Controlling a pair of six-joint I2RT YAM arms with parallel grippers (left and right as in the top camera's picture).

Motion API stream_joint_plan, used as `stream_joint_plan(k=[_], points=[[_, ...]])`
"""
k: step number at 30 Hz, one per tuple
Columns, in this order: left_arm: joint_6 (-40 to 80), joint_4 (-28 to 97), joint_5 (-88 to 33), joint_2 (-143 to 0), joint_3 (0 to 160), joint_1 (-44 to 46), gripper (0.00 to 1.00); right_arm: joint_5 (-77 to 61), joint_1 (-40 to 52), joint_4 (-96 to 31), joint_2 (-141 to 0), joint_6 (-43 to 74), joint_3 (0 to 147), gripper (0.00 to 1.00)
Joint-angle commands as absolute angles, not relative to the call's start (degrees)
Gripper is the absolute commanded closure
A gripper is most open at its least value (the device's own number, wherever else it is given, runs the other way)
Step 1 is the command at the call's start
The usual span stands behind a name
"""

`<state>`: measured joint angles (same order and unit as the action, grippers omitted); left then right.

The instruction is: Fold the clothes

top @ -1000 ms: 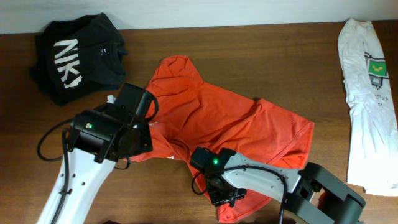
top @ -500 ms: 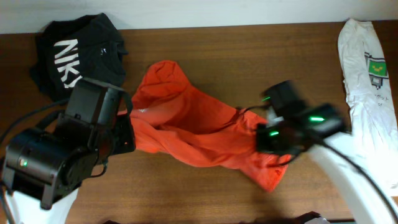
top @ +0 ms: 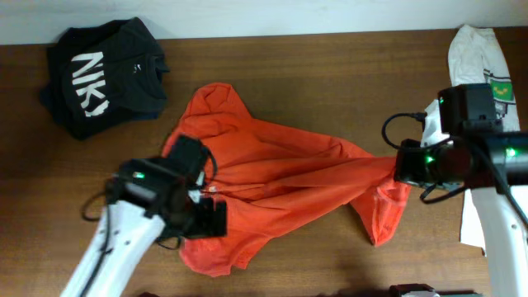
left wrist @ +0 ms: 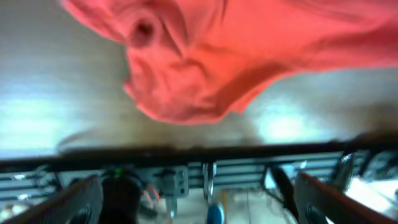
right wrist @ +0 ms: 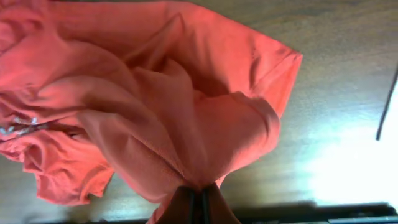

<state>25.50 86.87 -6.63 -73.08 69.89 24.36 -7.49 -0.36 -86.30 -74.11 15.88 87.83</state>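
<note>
I will next grab the orange-red T-shirt with my left gripper by the T-shirt's end opposite my right gripper, to stretch the T-shirt out for folding.
The clothes in play are one orange-red T-shirt [top: 280, 173], lying rumpled and stretched across the middle of the brown table [top: 330, 66]. My right gripper [top: 402, 165] is at its right end, shut on a bunched fold of the cloth. In the right wrist view the shirt [right wrist: 155, 93] fans out from the right gripper [right wrist: 200, 202], whose jaws pinch the fabric. My left gripper [top: 206, 221] hovers over the shirt's lower left part. The left wrist view shows the left gripper [left wrist: 202, 205] wide open with nothing between the fingers [left wrist: 84, 199], and the shirt [left wrist: 205, 56] beyond them.
A black garment with white lettering [top: 103, 74] lies at the back left corner. A white T-shirt with a green print [top: 487, 124] lies along the right edge, under my right arm. The table's front edge and a metal frame [left wrist: 205, 177] show in the left wrist view.
The left gripper has let go of the shirt, opened and dropped to its lower left. The right gripper, shut on the cloth, has pulled it rightward, so the shirt now lies stretched out.
</note>
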Motion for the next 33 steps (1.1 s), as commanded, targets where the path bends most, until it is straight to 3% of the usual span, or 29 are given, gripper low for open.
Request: stream_joint_plan(k=[1, 7, 8, 11, 12, 15, 23, 29, 32, 33], points=[[25.3, 81.6, -9.5, -72.7, 59.9, 24.7, 0.03, -5.0, -3.9, -86.1, -76.2, 14.8, 88.6, 0.96], [23.4, 77.3, -6.5, -72.9, 56.8, 19.0, 0.05, -4.6, -13.3, -86.2, -77.6, 12.2, 88.6, 0.96], [22.2, 75.7, -8.6, -73.2, 55.7, 19.0, 0.09, -4.6, -13.6, -86.2, -77.6, 12.2, 88.6, 0.96], [21.3, 69.3, -15.0, -73.9, 49.8, 19.0, 0.11, -4.7, -13.6, -86.1, -77.6, 12.2, 88.6, 0.96], [21.3, 67.6, -15.7, -74.2, 48.3, 19.1, 0.18, -4.7, -13.6, -86.1, -77.6, 12.2, 88.6, 0.96], [20.9, 61.3, -17.6, -74.5, 43.5, 19.1, 0.27, -4.7, -13.6, -86.2, -77.6, 12.2, 88.6, 0.96], [20.9, 49.1, -13.8, -77.5, 38.5, 19.0, 0.28, -4.7, -13.6, -87.4, -77.6, 12.2, 88.6, 0.96], [20.9, 45.8, -15.9, -86.1, 38.5, 19.0, 0.38, -4.7, -13.6, -87.7, -77.6, 12.2, 88.6, 0.96], [22.0, 45.2, -16.8, -87.3, 38.6, 19.0, 0.59, -4.7, -13.6, -87.7, -77.6, 12.3, 88.6, 0.96], [22.0, 45.2, -16.8, -87.3, 38.6, 19.0, 0.73, -4.7, -13.6, -87.7, -77.6, 12.3, 88.6, 0.96]])
